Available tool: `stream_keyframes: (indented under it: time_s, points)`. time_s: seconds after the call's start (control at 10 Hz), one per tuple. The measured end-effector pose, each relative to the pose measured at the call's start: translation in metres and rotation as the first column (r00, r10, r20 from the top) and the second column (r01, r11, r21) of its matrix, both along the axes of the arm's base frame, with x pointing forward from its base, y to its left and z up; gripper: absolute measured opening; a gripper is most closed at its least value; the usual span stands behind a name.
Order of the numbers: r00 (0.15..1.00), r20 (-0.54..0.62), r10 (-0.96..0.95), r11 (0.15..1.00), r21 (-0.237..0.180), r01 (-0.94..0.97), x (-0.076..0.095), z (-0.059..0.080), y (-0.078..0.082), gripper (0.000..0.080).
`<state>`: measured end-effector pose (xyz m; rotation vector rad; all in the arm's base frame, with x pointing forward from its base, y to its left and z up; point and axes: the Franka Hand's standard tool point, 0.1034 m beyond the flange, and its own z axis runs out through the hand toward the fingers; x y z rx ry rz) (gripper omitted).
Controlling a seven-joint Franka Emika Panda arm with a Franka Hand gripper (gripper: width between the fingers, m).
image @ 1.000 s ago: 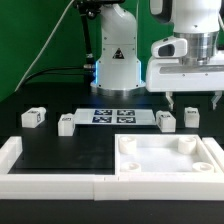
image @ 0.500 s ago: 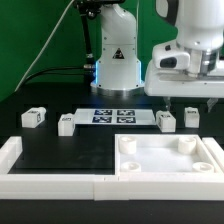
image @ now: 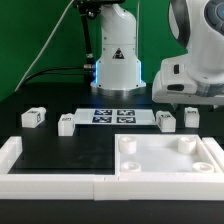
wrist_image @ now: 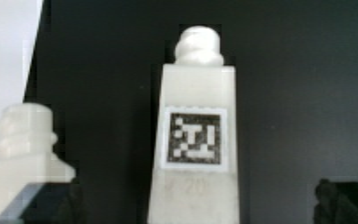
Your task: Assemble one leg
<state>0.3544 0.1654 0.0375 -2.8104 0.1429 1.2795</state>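
My gripper should go lower before it closes on the white leg [image: 191,117], because my fingers are above the leg and would miss it if they closed now.
Four small white legs with tags lie in a row on the black table: two at the exterior view's left [image: 33,117] [image: 67,123] and two at its right [image: 166,121] [image: 190,116]. My gripper [image: 195,99] hangs just above the two right legs. In the wrist view one leg [wrist_image: 197,130] lies lengthwise, tag up, in the gap of my gripper [wrist_image: 197,203]. A second leg [wrist_image: 23,148] lies beside it. The dark fingertips [wrist_image: 44,200] stand wide apart at either side of the middle leg without touching it. The gripper is open and empty.
The large white square part with corner sockets [image: 168,157] lies in front of the right legs. The marker board [image: 112,116] lies between the leg pairs. White border bars run along the front [image: 60,186] and left [image: 9,150]. The robot base [image: 116,62] stands behind.
The arm has swung toward the exterior view's right and the hand has turned; the fingers, clear one second ago, are now mostly hidden under the hand. The parts have not moved.
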Motion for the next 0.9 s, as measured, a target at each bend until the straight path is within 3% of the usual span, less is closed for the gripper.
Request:
stream_keyframes:
  time_s: [0.1,0.5,0.9]
  points:
    - [0.995,-0.094,-0.019,1.000,0.012,0.020,-0.001,-0.002,-0.002,0.0649]
    - [0.995,-0.094,-0.022,1.000,0.015,0.023,0.004,-0.007,0.000,0.0649]
    - [0.997,-0.075,-0.014,1.000,0.004,0.014,-0.016,-0.025,0.006,0.0649]
